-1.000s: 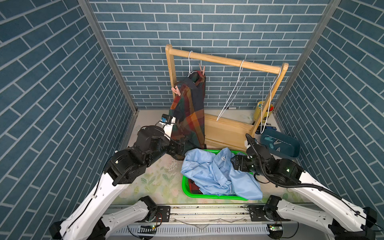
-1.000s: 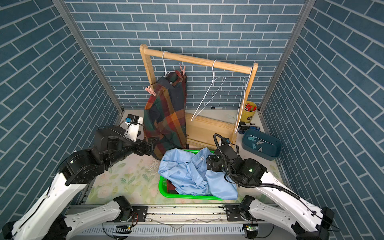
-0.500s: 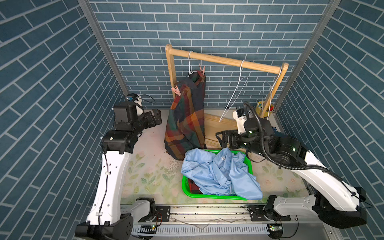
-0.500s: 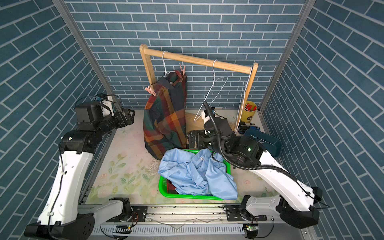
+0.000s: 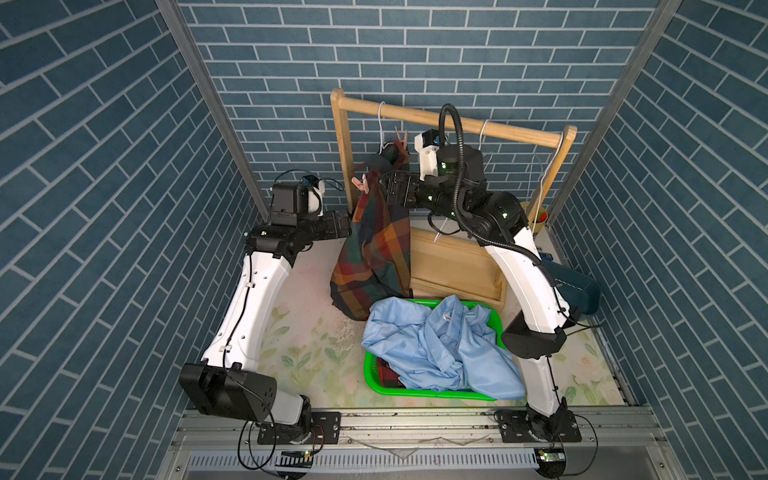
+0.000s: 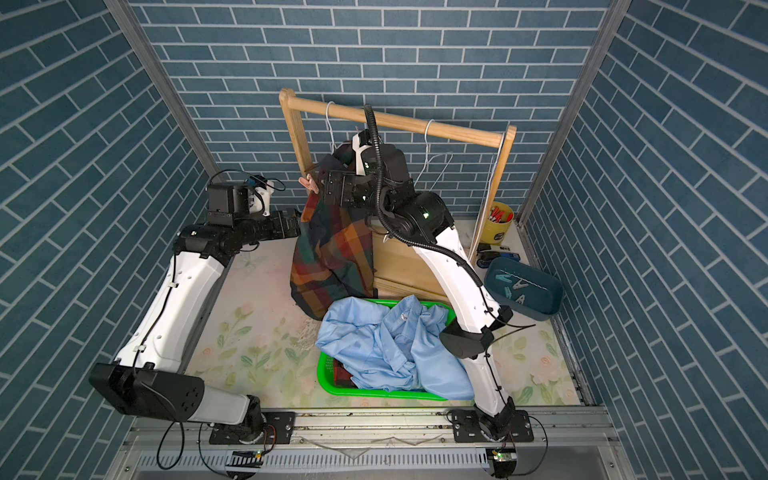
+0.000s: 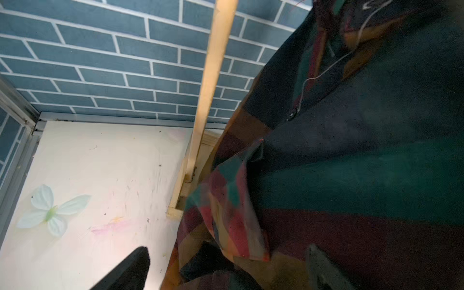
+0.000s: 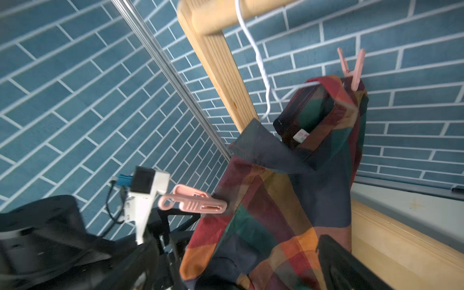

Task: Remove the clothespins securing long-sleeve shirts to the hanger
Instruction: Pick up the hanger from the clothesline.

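My right gripper grabs the plaid shirt's shoulder beside the clothespin next, leaving the clothespin free, to lift shirt and hanger.
A dark plaid long-sleeve shirt [image 5: 376, 232] hangs from a white wire hanger [image 5: 380, 124] on the wooden rack. Two pink clothespins grip it: one at its left shoulder [image 5: 360, 185] [image 8: 193, 202], one by the collar [image 5: 401, 137] [image 8: 351, 67]. My left gripper [image 5: 347, 222] [image 7: 228, 266] is open at the shirt's left edge, plaid cloth lying between its fingers. My right gripper [image 5: 384, 189] [image 8: 238, 271] is open against the shirt's upper front, just right of the shoulder pin. A light blue shirt [image 5: 436, 345] lies heaped in the green basket, over a red-and-black one [image 5: 388, 374].
The wooden rack [image 5: 457, 122] stands at the back with empty white hangers [image 6: 432, 153] on its rail. The green basket [image 6: 328, 382] sits in front. At the right are a yellow cup [image 6: 498, 222] and a teal bin [image 6: 523, 289] holding loose clothespins.
Only the right arm has risen from low beside the basket. The left gripper moved toward the back, to the plaid shirt's left edge; the right one climbed to its shoulder height.
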Action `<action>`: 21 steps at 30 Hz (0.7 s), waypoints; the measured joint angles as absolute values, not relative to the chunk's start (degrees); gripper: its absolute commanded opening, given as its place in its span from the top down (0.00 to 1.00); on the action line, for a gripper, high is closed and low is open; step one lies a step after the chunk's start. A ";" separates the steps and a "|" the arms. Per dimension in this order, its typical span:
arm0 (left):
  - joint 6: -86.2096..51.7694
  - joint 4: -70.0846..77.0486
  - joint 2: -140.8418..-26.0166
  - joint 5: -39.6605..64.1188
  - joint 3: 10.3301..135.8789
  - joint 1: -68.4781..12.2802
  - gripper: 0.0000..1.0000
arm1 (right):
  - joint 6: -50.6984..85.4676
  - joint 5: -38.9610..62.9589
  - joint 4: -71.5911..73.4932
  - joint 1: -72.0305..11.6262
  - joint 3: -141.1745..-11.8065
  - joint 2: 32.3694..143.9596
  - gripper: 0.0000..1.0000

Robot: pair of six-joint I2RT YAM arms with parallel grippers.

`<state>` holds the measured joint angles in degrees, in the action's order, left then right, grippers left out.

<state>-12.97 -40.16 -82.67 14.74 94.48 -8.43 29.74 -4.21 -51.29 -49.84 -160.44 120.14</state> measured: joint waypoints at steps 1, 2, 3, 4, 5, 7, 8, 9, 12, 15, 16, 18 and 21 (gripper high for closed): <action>-12.80 -40.14 -82.48 14.81 94.48 -8.67 0.00 | 29.74 -3.79 -50.02 -49.82 -156.97 119.57 0.02; -12.71 -40.05 -82.43 14.90 94.48 -8.88 0.00 | 29.74 -3.64 -48.99 -49.89 -153.36 118.91 0.02; -12.60 -39.94 -82.43 14.90 94.50 -9.13 0.00 | 29.71 -3.64 -48.58 -50.02 -150.87 118.54 0.02; -12.58 -39.90 -82.52 14.87 94.50 -9.45 0.00 | 29.71 -3.77 -48.49 -50.26 -148.94 118.39 0.03; -12.58 -39.75 -82.67 14.90 94.50 -9.93 0.00 | 29.67 -3.90 -48.51 -50.54 -147.92 118.37 0.04; -12.64 -39.11 -83.31 15.16 94.61 -10.92 0.00 | 29.54 -4.21 -48.58 -51.16 -146.85 118.24 0.06; -12.73 -38.74 -83.83 15.35 94.72 -11.42 0.00 | 29.52 -4.25 -48.60 -51.51 -146.56 117.91 0.07; -12.82 -38.54 -84.29 15.49 94.89 -11.79 0.00 | 29.47 -4.27 -48.56 -51.88 -146.15 117.38 0.08; -12.95 -37.58 -86.13 15.66 95.37 -13.08 0.00 | 29.50 -4.64 -48.23 -53.21 -142.80 113.89 0.12; -13.06 -36.86 -87.35 15.68 95.48 -14.66 0.00 | 29.56 -6.02 -47.22 -54.52 -137.95 109.27 0.14; -13.06 -36.69 -87.53 15.68 95.48 -15.22 0.00 | 29.56 -6.63 -46.83 -54.96 -136.38 107.70 0.14; -13.13 -36.27 -87.66 15.68 95.53 -16.21 0.00 | 29.56 -7.68 -46.15 -55.53 -134.54 105.75 0.15; -13.26 -35.73 -87.66 15.64 95.59 -17.30 0.00 | 29.50 -9.26 -45.74 -55.53 -134.61 105.21 0.20</action>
<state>-13.26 -35.73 -87.66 15.64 95.59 -17.30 29.50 -9.26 -45.74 -55.53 -134.61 105.21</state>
